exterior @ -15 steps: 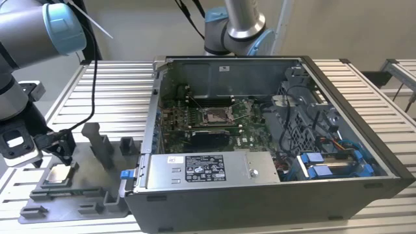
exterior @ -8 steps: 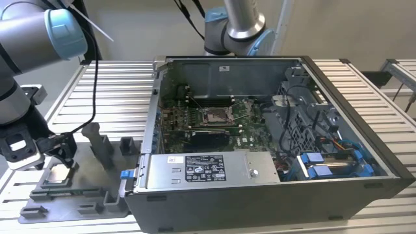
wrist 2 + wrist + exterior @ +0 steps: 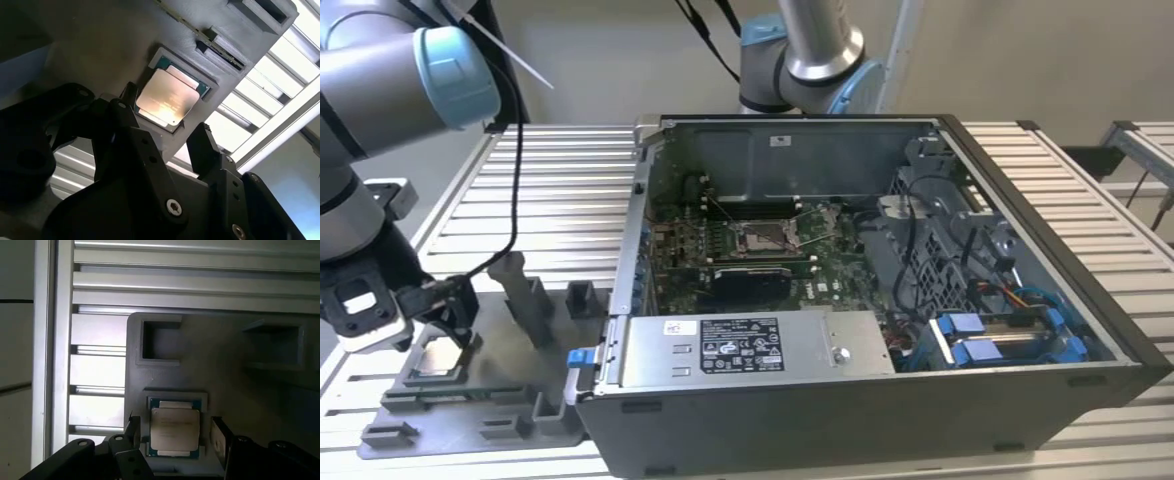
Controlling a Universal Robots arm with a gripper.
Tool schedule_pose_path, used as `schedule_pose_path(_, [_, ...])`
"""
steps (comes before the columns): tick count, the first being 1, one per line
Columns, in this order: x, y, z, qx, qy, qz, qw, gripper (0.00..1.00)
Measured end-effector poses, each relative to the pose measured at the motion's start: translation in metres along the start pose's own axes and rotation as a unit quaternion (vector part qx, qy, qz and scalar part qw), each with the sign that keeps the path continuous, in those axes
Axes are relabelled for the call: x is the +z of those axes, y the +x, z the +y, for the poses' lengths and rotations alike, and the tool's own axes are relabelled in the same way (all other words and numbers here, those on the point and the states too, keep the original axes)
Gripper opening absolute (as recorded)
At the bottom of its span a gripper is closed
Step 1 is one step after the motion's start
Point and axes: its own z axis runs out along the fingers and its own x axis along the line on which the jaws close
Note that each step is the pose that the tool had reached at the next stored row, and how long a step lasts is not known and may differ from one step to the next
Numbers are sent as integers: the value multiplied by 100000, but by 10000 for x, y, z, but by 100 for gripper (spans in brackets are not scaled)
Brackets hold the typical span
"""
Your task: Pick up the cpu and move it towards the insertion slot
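Observation:
The gripper will next grab the cpu by its exposed side edges between the tray's raised brackets to pick it up, as the brackets wrap the cpu's ends and corners.
The cpu is a thin pale silver square lying flat in a shallow pocket of the grey tray. In both wrist views my gripper hangs just above it, open, with one black finger on each side and a small gap to the chip's edges. The second wrist view shows the cpu between the fingertips of the gripper. In the exterior view my gripper stands over the tray at the left. The insertion slot, a shiny silver frame, sits on the green motherboard inside the case.
The open computer case stands right of the tray, its near wall and a silver power-supply box between tray and socket. Upright grey blocks rise from the tray. Another arm stands behind the case. The table is slatted.

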Motion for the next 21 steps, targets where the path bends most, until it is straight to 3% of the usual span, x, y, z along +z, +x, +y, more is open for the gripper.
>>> schedule_pose_path(21, [151,7,-61,-21,-1,-2,100000,100])
